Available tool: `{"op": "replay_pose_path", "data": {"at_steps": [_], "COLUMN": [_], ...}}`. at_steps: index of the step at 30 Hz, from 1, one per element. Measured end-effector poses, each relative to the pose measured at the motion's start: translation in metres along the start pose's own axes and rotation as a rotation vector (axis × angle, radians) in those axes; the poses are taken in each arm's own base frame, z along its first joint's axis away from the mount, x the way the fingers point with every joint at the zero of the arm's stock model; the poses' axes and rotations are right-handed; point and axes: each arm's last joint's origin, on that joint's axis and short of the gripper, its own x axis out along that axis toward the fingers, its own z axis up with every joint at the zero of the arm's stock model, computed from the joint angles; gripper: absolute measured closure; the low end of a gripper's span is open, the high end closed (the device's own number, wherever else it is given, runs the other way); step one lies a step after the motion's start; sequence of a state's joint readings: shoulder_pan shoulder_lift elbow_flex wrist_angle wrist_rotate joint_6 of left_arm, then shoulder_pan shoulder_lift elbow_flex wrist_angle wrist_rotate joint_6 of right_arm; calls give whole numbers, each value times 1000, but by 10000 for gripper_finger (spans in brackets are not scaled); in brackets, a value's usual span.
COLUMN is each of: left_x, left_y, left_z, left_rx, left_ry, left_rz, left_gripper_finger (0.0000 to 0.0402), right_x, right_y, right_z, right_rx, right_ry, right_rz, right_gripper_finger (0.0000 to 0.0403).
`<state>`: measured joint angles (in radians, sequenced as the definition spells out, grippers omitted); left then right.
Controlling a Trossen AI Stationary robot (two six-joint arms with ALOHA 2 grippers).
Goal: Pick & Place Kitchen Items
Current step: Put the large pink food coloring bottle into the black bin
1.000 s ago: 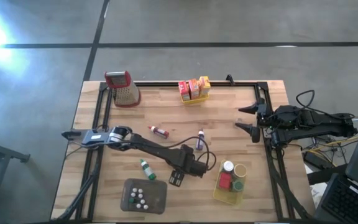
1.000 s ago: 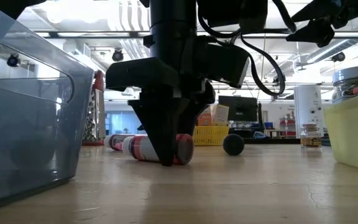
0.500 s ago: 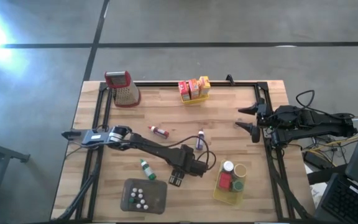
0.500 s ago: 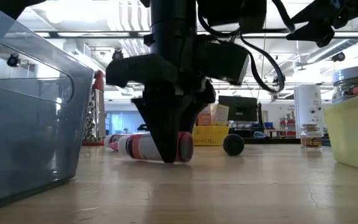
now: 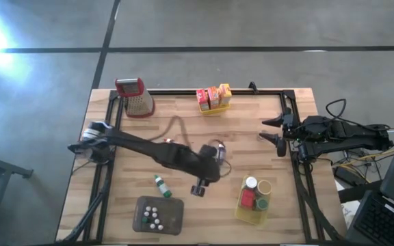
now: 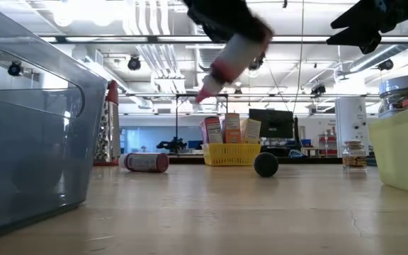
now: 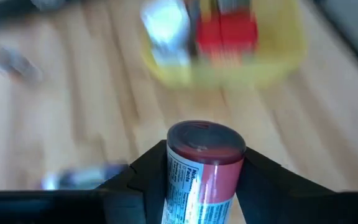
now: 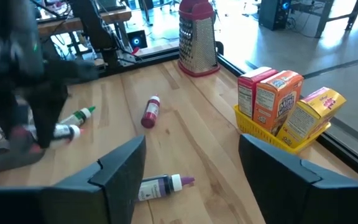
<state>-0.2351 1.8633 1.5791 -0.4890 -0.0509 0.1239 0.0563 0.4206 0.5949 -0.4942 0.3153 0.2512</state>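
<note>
The red-labelled bottle hangs high over the bare wood and would drop if the left gripper opened now, so the left gripper should lower the bottle about 15 cm to the table top before releasing it.
My left gripper (image 5: pixel 198 186) hangs above the table's near middle, shut on a small bottle with a red label (image 7: pixel 204 168). In the low view that bottle (image 6: pixel 232 62) slants high above the wood. A green-capped bottle (image 5: pixel 160 184), a red one (image 5: pixel 176 143) and a purple one (image 5: pixel 219 152) lie on their sides on the table. My right gripper (image 8: pixel 191 177) waits open at the table's right edge, holding nothing. My left gripper pinches the bottle's labelled body (image 7: pixel 194 190) between its two fingers, one on each side. The fingers slant downward and lie across the bottle. Its red end (image 7: pixel 207 140) sticks out past the fingertips. The bottle is lifted clear and tilted, its narrow tip (image 6: pixel 205 92) lowest.
A yellow basket (image 5: pixel 252 213) with jars and a red block stands near right. A grey tray (image 5: pixel 173 217) with small bottles sits at the near edge. Another yellow basket (image 5: pixel 213 109) with boxes and a grater (image 5: pixel 135 97) stand at the far edge.
My left gripper has taken the red-labelled bottle off the table and risen with it, tipping from pointing straight down to slanting. The bottle, which lay on its side on the wood, now hangs tilted and well clear of it.
</note>
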Motion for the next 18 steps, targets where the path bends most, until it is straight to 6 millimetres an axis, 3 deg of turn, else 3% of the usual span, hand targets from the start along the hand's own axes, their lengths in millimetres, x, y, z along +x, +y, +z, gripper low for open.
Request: {"op": "replay_pose_path", "data": {"at_steps": [8, 12, 18], "left_x": [-43, -54, -58], "left_y": [4, 5, 9], "left_z": [-31, -51, -74], "left_rx": [-79, -101, -153], "left_ry": [-574, -835, -995], "left_rz": [71, 111, 154], "left_gripper_finger": [241, 241, 241], "right_x": [0, 0, 3], "right_y": [0, 0, 1], "right_z": [0, 0, 1], "right_rx": [1, -7, -15], "right_ry": [-2, -3, -5], "right_rz": [0, 1, 1], "right_gripper_finger": [173, 180, 182]}}
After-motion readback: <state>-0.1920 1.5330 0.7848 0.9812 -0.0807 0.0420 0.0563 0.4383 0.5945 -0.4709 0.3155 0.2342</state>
